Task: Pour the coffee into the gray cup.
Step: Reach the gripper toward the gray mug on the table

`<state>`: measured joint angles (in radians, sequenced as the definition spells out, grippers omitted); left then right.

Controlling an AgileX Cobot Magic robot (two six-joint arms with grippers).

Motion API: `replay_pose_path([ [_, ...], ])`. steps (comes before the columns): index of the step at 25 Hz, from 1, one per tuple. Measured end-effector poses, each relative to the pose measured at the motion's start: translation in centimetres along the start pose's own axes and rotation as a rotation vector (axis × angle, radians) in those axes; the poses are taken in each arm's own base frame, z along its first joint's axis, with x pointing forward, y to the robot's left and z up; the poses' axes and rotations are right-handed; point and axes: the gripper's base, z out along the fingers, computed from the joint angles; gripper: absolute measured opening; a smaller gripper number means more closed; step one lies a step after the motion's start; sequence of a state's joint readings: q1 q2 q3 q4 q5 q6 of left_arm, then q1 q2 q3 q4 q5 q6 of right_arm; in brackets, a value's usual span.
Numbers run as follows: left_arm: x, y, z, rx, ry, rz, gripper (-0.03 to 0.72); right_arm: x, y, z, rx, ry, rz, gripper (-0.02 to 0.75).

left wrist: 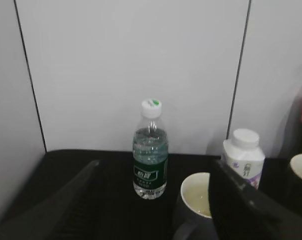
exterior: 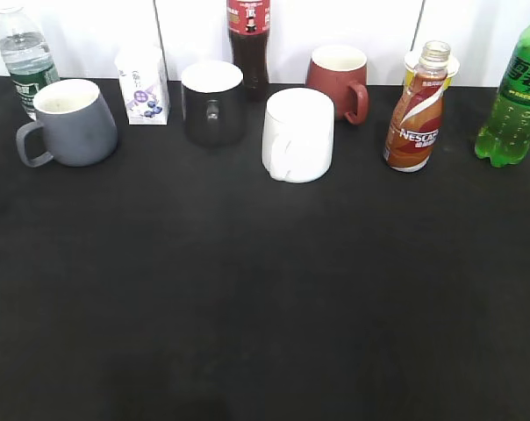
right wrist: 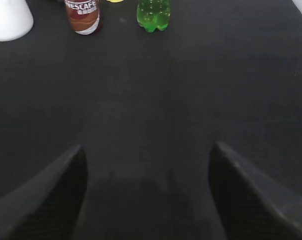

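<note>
The gray cup's round body (exterior: 83,132) is wide and its handle (exterior: 25,146) sticks out slim, so my left gripper will grab the cup by the handle next.
The coffee bottle (exterior: 416,118), small and curvy with a brown, orange-red and white Nescafe label, stands at the back right; its lower part shows at the top of the right wrist view (right wrist: 83,16). The gray cup (exterior: 72,123), blue-gray with a cream inside and its handle to the left, stands at the back left; its rim shows in the left wrist view (left wrist: 195,195) beside the right finger. My left gripper (left wrist: 153,170) is open and empty, still well short of the cup. My right gripper (right wrist: 147,152) is open and empty over bare black table. Neither gripper shows in the exterior view.
Along the back stand a water bottle (exterior: 24,54), a white bottle with a round cap (exterior: 142,86), a glossy black mug (exterior: 212,103), a tall cola bottle (exterior: 249,39), a red mug (exterior: 340,81), a white mug (exterior: 298,133) and a green soda bottle (exterior: 515,101). A white wall lies behind.
</note>
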<state>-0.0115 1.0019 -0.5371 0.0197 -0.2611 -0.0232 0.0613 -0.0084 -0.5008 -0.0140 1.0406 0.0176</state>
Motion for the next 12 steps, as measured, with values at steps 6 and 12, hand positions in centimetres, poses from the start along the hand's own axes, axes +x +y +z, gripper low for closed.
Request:
replay_pose_path([
  [6, 5.8, 0.0, 6.3, 0.008, 0.117, 0.005, 0.45, 0.0, 0.0, 0.0, 0.0, 0.0, 0.0, 0.589],
  [12, 11.2, -0.5, 9.5, 0.074, 0.197, 0.063, 0.437, 0.0, 0.0, 0.0, 0.0, 0.0, 0.0, 0.591],
])
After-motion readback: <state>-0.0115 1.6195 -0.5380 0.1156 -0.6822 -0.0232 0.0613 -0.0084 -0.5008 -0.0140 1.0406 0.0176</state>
